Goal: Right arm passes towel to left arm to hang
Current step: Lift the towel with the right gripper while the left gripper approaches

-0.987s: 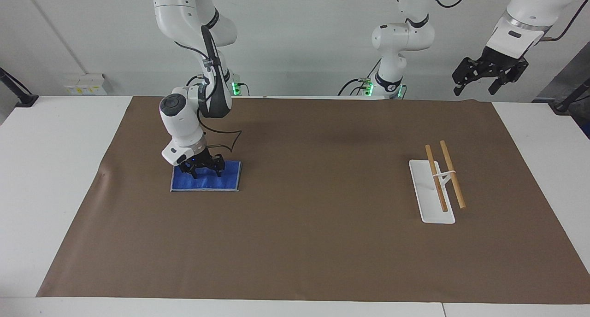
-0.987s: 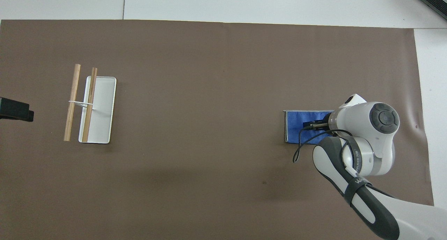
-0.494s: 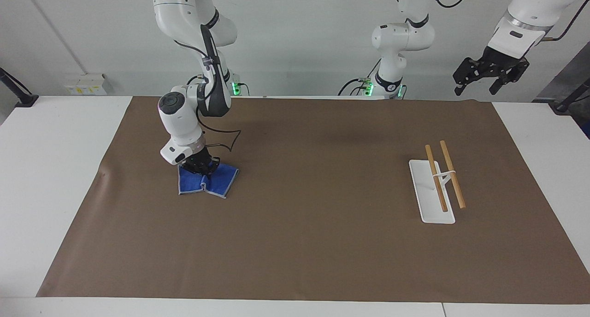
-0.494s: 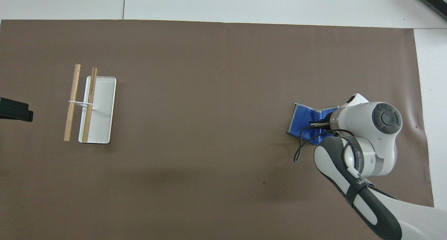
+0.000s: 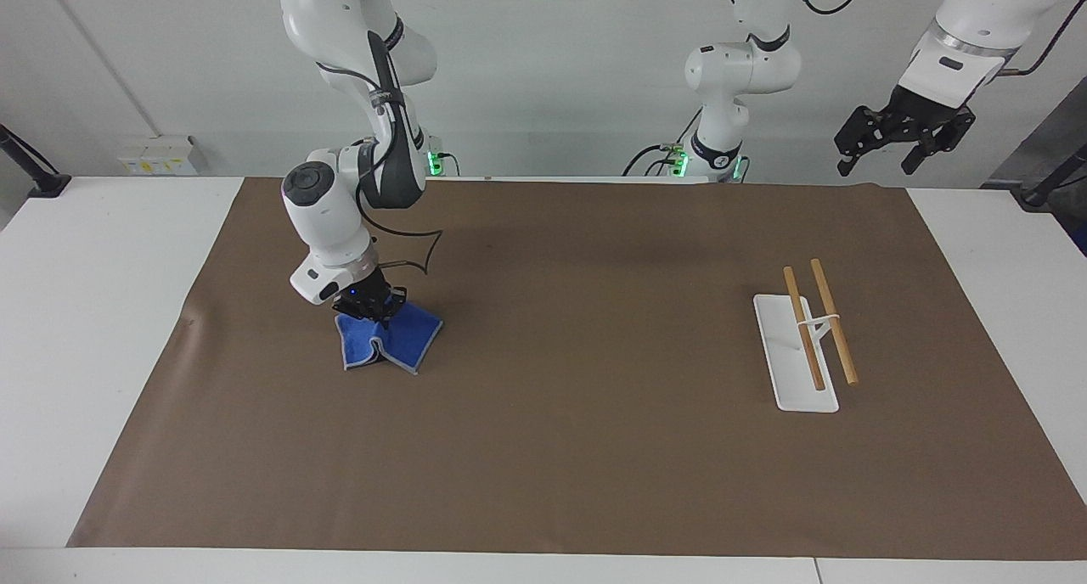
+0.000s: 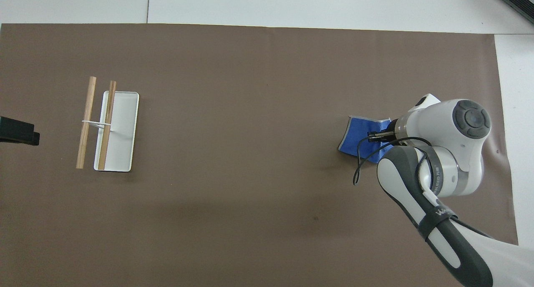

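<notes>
My right gripper already covers the towel's top fold. My left gripper should next grab the towel by its free drooping edge point(image 6: 344, 134).
The blue towel point(image 5: 389, 338) point(image 6: 359, 141) hangs pinched at its middle, its corners drooping down to the brown mat. My right gripper point(image 5: 368, 306) is shut on the towel's top fold, just above the mat at the right arm's end of the table; from overhead the white wrist point(image 6: 442, 128) covers most of the grip. My left gripper point(image 5: 900, 138) waits open, raised high above the left arm's end of the table. In the overhead view only a dark tip of the left gripper point(image 6: 18, 130) shows at the frame's edge.
A towel rack with a white base point(image 5: 785, 359) point(image 6: 123, 130) and two wooden bars point(image 5: 832, 325) point(image 6: 85, 122) stands on the brown mat point(image 5: 577, 355) toward the left arm's end. A loose black cable point(image 5: 420, 257) hangs from the right wrist.
The right gripper closed on the flat towel and rose, bunching the cloth and lifting its middle off the mat. The left arm has hardly moved.
</notes>
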